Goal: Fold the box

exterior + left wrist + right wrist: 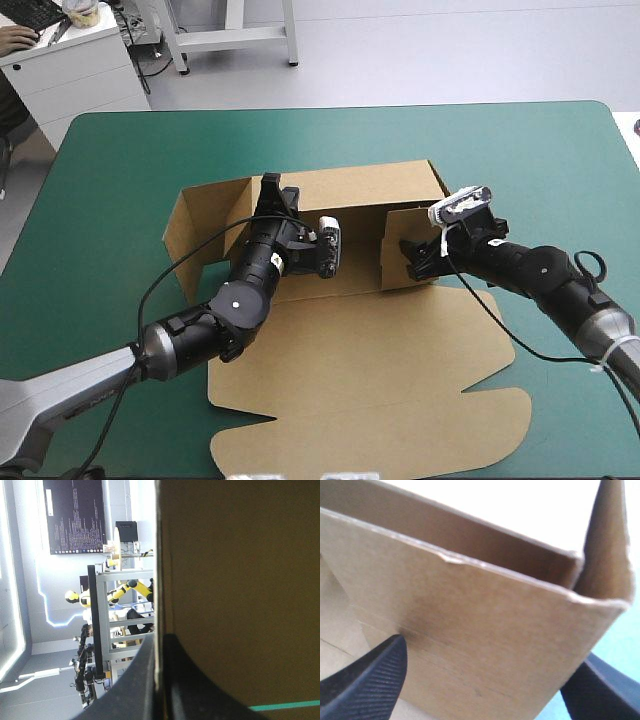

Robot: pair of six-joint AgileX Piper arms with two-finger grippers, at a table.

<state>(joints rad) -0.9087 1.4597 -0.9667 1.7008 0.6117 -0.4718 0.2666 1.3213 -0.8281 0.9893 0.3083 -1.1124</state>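
My right gripper grabs the box's upright side by that side's near, upright edge next, to fold the box.
The brown box lies mid-table, its wide lid panel flat toward the near edge. Its back wall stands raised, with a side flap up at the left and another up at the right. My left gripper is at the top edge of the back wall. In the left wrist view its fingers are all but shut with the board's thin edge between them. My right gripper is open at the right flap. Its fingers stand apart, with the flap's face across the gap.
Bare teal-green cover shows round the box on every side but the near one, widest at the left and right. A white cabinet stands off the table beyond its far left corner.
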